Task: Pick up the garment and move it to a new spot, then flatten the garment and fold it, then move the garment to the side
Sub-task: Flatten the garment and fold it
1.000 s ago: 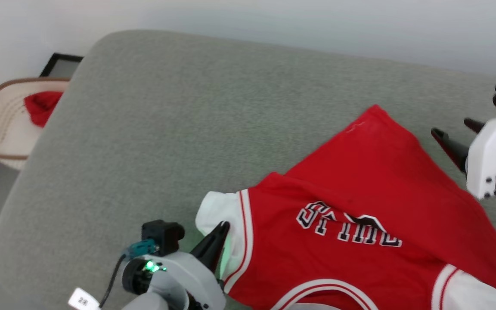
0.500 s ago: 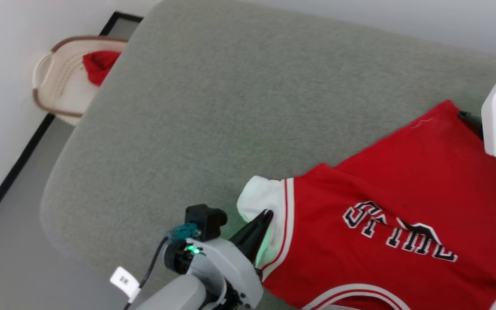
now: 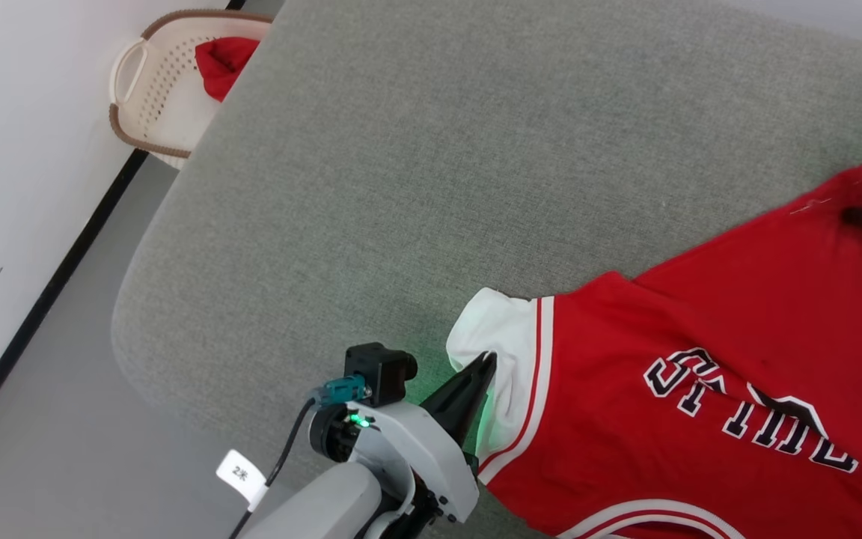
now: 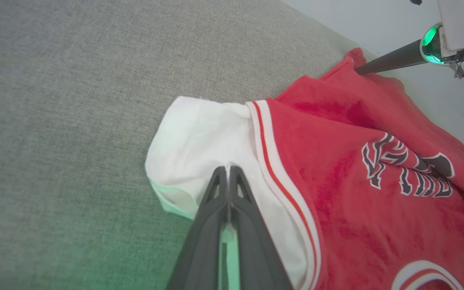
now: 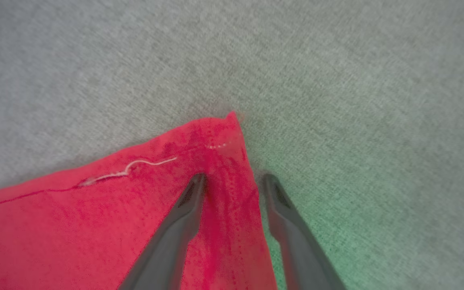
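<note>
Next, my right gripper grabs the red jersey by its hem corner (image 3: 857, 180) (image 5: 225, 140), to fold the garment.
The garment (image 3: 685, 359) is a red jersey with white sleeves and black-and-white lettering, spread on the grey cushion (image 3: 416, 165) at the lower right of the head view. My left gripper (image 3: 486, 364) is shut on its white sleeve (image 4: 199, 137), fingertips pinching a small pucker of cloth. My right gripper (image 5: 232, 180) stands open astride the red hem corner (image 5: 220, 133): one finger (image 5: 191, 193) lies on the cloth, the other (image 5: 272, 189) on the cushion beside it. From the left wrist view that gripper's dark finger (image 4: 393, 60) touches the far corner.
A cream plastic basket (image 3: 154, 97) with punched holes, holding a small red cloth lump (image 3: 223, 60), stands on the floor (image 3: 42, 374) beyond the cushion's left end, against the white wall (image 3: 19, 150). The cushion's rounded edge (image 3: 132, 329) lies left of my left arm.
The camera has swung, shifting the whole picture. My right gripper has come in from beside the garment onto its hem corner. The left gripper keeps its hold on the sleeve.
</note>
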Available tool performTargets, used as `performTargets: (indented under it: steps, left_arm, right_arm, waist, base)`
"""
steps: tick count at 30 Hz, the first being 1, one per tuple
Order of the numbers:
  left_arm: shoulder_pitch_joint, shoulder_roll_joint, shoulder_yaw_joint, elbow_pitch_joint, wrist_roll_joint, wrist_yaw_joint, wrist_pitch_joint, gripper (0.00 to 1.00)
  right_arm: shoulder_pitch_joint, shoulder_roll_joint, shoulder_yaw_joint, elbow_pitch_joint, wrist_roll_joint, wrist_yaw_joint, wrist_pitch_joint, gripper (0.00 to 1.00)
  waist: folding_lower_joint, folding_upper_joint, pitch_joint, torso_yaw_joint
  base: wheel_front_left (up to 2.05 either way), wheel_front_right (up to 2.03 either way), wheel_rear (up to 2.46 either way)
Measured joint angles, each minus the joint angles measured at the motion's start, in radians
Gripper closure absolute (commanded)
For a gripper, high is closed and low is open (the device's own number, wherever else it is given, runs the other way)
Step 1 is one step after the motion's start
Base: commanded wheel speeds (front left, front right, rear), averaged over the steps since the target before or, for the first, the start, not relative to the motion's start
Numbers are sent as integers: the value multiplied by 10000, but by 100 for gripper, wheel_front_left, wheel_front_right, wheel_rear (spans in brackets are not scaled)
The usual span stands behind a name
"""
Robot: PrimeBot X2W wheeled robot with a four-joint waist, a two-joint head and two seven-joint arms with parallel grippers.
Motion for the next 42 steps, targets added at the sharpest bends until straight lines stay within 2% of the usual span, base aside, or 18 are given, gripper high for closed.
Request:
performTargets:
  steps: [7, 13, 20, 29, 35, 41, 42]
  left_arm:
    - [-110, 15, 73, 295, -46, -73, -71, 100]
    - [-246, 430, 180, 142, -67, -8, 180, 100]
    - [-725, 1517, 336, -723, -167, 205, 1317, 100]
    - [-2414, 3133, 800, -1822, -167, 355, 3081, 100]
    - [-4297, 3708, 1039, -1202, 238, -4, 3894, 100]
    - [-5893, 3691, 1095, -25, 554, -487, 4236, 100]
    - [-6493, 3578, 1104, 499, 675, -642, 4335, 100]
  right_arm:
    - [-332, 151, 205, 353, 240, 0, -31, 100]
    - [-497, 422, 389, 506, 433, -2, -228, 100]
    - [-901, 596, 683, 0, 782, 0, -723, 100]
    - [-1406, 625, 1014, -780, 1208, 0, -1814, 100]
    - [-1914, 493, 1227, -1087, 1206, 0, -2955, 100]
    - [-2261, 470, 1327, -1003, 1179, 0, -3754, 100]
    - [-2428, 470, 1346, -884, 1057, 0, -4155, 100]
  waist:
    - [0, 0, 14, -124]
    - [0, 0, -250, -395]
    - [0, 0, -779, -776]
    - [0, 0, -1584, -1437]
    - [0, 0, -2059, -2017]
    - [0, 0, -2419, -2550]
    - [0, -1, -2557, -2764]
  base:
    - [0, 0, 0]
    - [0, 0, 0]
    - [0, 0, 0]
    - [0, 0, 0]
    - [0, 0, 0]
    - [0, 0, 0]
    - [0, 0, 0]
